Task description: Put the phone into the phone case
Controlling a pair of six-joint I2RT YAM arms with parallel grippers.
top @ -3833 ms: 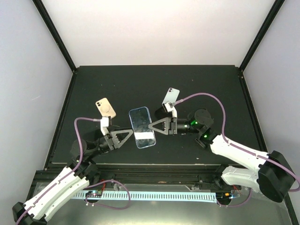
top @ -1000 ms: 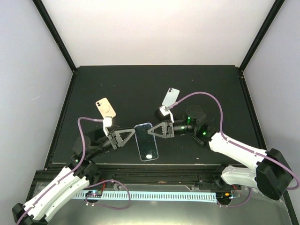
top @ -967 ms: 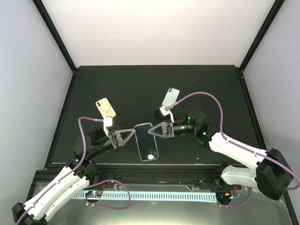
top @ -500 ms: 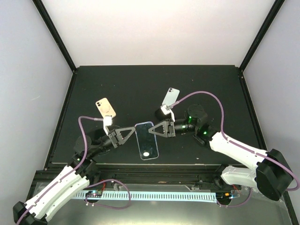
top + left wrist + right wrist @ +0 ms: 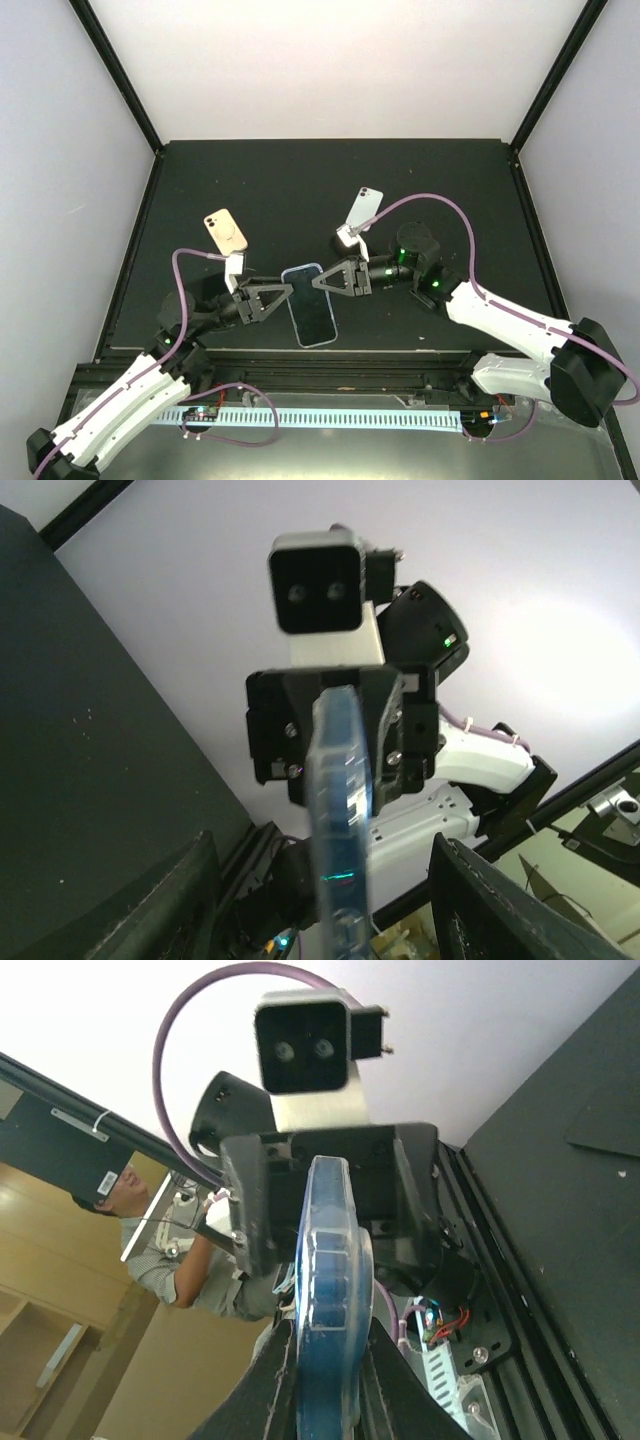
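Observation:
The blue phone's thin edge runs between my left gripper's open fingers, and closing now would catch the phone, so it is time to close on it.
A blue phone [image 5: 308, 303] hangs above the front of the table, held between both arms. In the right wrist view it stands edge-on [image 5: 330, 1270], with a clear phone case [image 5: 352, 1260] wrapped round its rim. My right gripper [image 5: 318, 281] is shut on its right edge, the fingers [image 5: 275, 1385] pressed against both faces. On the phone's left side my left gripper [image 5: 285, 292] stands open. Its fingers [image 5: 195, 890] are wide apart, and the thin phone edge [image 5: 340, 800] runs between them, touching neither.
A beige phone [image 5: 226, 231] lies face down at the table's left. A pale blue phone [image 5: 364, 208] lies just behind the right wrist. The black table rim [image 5: 330, 352] runs just in front of the held phone.
The left gripper's fingers have closed and then opened off the phone. The phone has shifted toward the front in the right gripper, and its upper face now looks dark.

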